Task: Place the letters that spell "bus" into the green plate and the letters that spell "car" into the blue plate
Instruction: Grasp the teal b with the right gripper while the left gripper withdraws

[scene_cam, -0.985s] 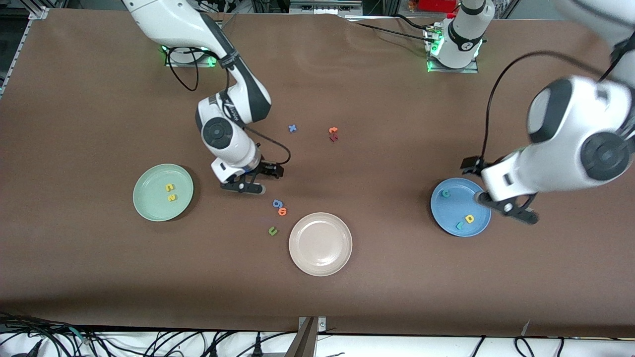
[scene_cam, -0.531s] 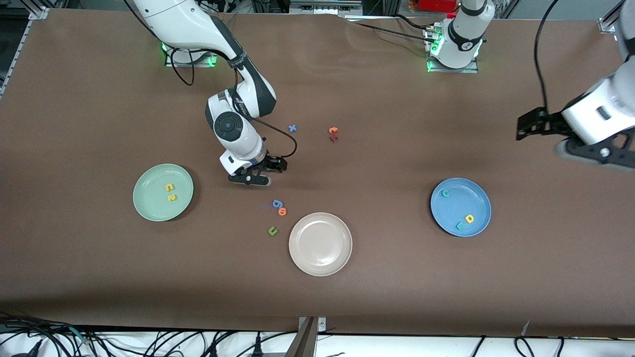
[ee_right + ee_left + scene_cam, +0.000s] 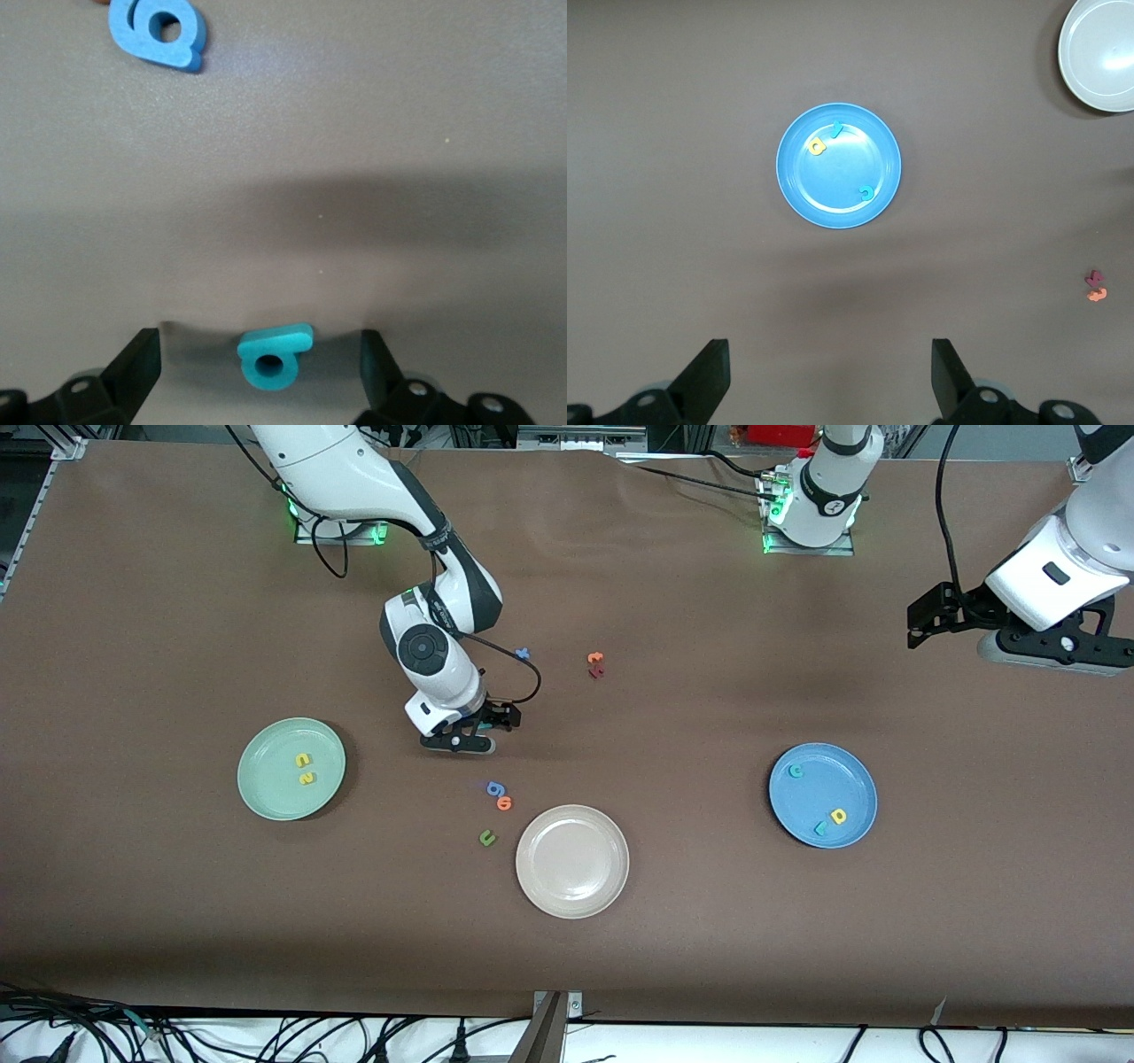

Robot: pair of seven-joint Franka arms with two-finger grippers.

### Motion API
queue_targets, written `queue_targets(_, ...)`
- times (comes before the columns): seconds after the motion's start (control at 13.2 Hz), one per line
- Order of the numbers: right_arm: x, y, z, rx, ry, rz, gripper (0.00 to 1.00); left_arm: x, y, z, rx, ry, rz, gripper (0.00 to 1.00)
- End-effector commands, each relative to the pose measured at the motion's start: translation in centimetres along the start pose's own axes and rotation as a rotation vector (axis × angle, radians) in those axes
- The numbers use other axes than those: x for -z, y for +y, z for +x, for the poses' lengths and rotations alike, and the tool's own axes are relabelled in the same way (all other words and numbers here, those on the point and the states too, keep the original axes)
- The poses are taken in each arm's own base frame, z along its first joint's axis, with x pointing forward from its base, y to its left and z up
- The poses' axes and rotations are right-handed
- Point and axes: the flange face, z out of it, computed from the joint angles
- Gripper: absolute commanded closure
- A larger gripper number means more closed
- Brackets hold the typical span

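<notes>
My right gripper's fingers are on either side of the teal "b", which lies level between them. They would hold it if they closed now.
The green plate [image 3: 266, 784] holds a yellow "u" [image 3: 303, 760] and a yellow "s" [image 3: 307, 778]. My right gripper [image 3: 458, 742] is low over the table beside that plate, open. In the right wrist view the teal "b" [image 3: 275, 359] lies flat between its fingers, touching neither, at my right gripper [image 3: 261, 376]. The blue plate [image 3: 824, 793] holds the teal "c" [image 3: 796, 771], yellow "a" [image 3: 838, 816] and teal "r" [image 3: 820, 829]. My left gripper [image 3: 1054, 655] hangs open and empty, high over the left arm's end of the table. Its wrist view shows the blue plate [image 3: 842, 173].
A beige plate [image 3: 572, 860] lies nearest the front camera. A blue "g" [image 3: 495, 788], orange "o" [image 3: 505, 803] and dark green "u" [image 3: 486, 837] lie between it and the right gripper. A blue "x" [image 3: 523, 653] and orange and red letters [image 3: 595, 664] lie farther back.
The left gripper has lifted off the blue plate and swung away to its own end of the table. The right gripper has shifted a little toward the table's middle, staying open.
</notes>
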Motion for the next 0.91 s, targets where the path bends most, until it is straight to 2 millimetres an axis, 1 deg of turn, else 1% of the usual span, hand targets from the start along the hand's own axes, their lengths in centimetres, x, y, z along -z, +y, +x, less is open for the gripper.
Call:
queue_targets(0.0, 0.1, 0.0, -0.2, 0.011, 0.014, -0.001, 0.22, 0.5, -0.4, -0.6, 0.009, 0.017, 0.013, 0.0)
queue_targets(0.08, 0.1, 0.0, -0.2, 0.013, 0.015, -0.002, 0.46, 0.5, -0.4, -0.6, 0.009, 0.015, 0.013, 0.0)
queue_targets(0.15, 0.1, 0.0, -0.2, 0.023, 0.015, -0.002, 0.65, 0.4, -0.6, -0.5, 0.011, 0.012, 0.012, 0.0)
queue_targets(0.3, 0.1, 0.0, -0.2, 0.035, 0.015, -0.003, 0.9, 0.3, -0.9, -0.6, 0.012, 0.007, 0.014, 0.0)
queue_targets(0.38, 0.1, 0.0, -0.2, 0.037, 0.015, -0.003, 1.0, 0.2, -0.9, -0.5, 0.011, 0.004, 0.013, 0.0)
queue_targets(0.53, 0.2, 0.1, 0.0, 0.045, 0.017, -0.002, 1.0, -0.1, -1.4, -0.1, 0.025, 0.0, -0.023, 0.0)
queue_targets(0.61, 0.4, 0.4, 0.3, 0.044, 0.021, -0.001, 1.0, 0.3, -1.9, -0.2, 0.035, 0.004, -0.024, 0.0)
queue_targets(0.68, 1.0, 0.6, 0.8, 0.045, 0.027, 0.002, 1.0, 0.6, -2.0, -0.2, 0.035, -0.016, -0.015, 0.0)
queue_targets(0.76, 1.8, 1.4, 1.7, 0.059, 0.038, 0.003, 1.0, 0.9, -1.8, 0.0, 0.038, -0.026, -0.015, 0.0)
queue_targets(0.83, 2.6, 2.7, 2.8, 0.081, 0.033, -0.003, 1.0, 0.9, -1.8, 0.1, 0.036, -0.026, -0.017, 0.0)
